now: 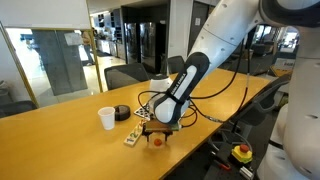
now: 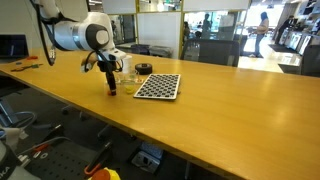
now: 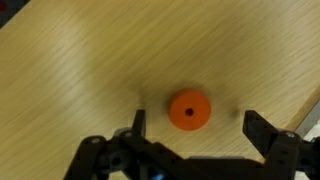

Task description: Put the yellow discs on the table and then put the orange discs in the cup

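Observation:
My gripper closes now, since both fingers reach down to the table on either side of the orange disc [image 1: 157,142] [image 3: 189,110]. Closing now would catch the disc.
An orange disc [image 3: 189,110] with a small centre hole lies flat on the wooden table [image 3: 80,60]. In the wrist view my gripper [image 3: 198,125] hangs just above it, open, one finger on each side and neither touching it. In an exterior view the gripper [image 1: 157,136] points down near the table's front edge over the orange disc [image 1: 157,142]. The white cup [image 1: 107,118] stands upright on the table [image 1: 60,140], a short way from the gripper. The gripper [image 2: 112,88] also shows low over the table [image 2: 220,110], near the cup [image 2: 124,69]. A yellow disc is visible.
A black-and-white checkered board [image 2: 158,87] lies beside the gripper. A low black round object [image 1: 122,113] sits close to the cup. The table edge [image 3: 305,105] shows only at the far top-left corner in the wrist view, well away from the disc. Office chairs stand behind the table.

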Controlling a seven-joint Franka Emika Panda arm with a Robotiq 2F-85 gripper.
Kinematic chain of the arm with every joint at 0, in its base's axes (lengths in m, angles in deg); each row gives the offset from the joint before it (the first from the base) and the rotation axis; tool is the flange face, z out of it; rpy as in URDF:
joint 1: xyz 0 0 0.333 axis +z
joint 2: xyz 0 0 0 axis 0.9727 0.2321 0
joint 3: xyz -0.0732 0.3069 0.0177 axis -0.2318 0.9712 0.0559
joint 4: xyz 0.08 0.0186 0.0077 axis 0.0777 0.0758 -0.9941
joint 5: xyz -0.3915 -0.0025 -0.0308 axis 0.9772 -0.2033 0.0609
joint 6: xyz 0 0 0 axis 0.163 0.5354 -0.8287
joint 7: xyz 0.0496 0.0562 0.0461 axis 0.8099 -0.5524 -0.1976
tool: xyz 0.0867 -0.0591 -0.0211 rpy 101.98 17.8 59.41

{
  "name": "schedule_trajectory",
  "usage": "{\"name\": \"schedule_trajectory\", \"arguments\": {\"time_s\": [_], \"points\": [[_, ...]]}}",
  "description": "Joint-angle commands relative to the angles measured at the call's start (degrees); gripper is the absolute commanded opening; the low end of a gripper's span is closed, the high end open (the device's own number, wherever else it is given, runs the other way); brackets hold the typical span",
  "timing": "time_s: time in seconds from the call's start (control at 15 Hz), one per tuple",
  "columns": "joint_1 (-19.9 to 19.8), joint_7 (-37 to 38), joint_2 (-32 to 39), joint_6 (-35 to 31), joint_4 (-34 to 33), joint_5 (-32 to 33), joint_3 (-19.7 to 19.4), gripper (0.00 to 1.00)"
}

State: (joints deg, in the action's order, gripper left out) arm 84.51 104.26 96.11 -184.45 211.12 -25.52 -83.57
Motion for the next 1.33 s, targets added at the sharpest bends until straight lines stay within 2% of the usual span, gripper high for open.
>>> {"name": "schedule_trajectory", "arguments": {"time_s": [0.0,0.47,0.8,1.27], "points": [[-0.03,-1.4,0.22,-2.41,0.43,-1.3,-0.15,0.74],[-0.21,-2.78,-0.93,-1.25,0.51,-4.66,0.41,0.21],[-0.13,-3.57,-1.56,0.4,-2.2,-4.21,0.52,0.19],[-1.49,-16.31,-2.02,5.42,-14.43,-8.9,1.65,0.19]]}}
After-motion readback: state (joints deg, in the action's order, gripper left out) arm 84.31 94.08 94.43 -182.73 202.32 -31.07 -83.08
